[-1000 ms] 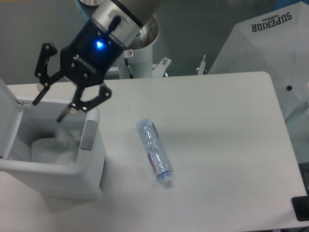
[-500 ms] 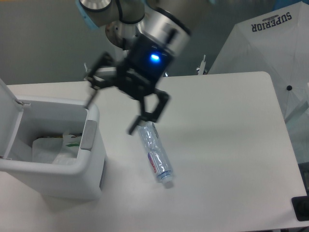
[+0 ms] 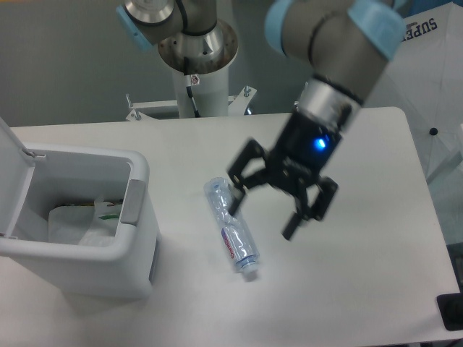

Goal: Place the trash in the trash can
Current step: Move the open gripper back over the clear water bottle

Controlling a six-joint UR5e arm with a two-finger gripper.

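Observation:
I should next grip the clear plastic bottle by its body (image 3: 229,223) with my gripper, so that I can drop the bottle into the white trash can.
A clear plastic bottle (image 3: 231,225) with a red-and-blue label and a white cap lies on its side on the white table, cap toward the front. My gripper (image 3: 262,219) hangs open just right of the bottle, its left fingertip (image 3: 233,206) close to the bottle's upper part, with nothing between the fingers. The white trash can (image 3: 137,217) stands at the left with its lid (image 3: 13,181) swung up. Inside it a whitish plastic bag (image 3: 83,223) rests on the liner.
The arm's base column (image 3: 195,72) rises behind the table's back edge. A white cover printed SUPERIOR (image 3: 405,65) stands off the table at the right. A dark object (image 3: 451,311) shows at the lower right corner.
The gripper has swung from above the trash can rightward across the table to beside the bottle, staying open. The bottle has not moved.

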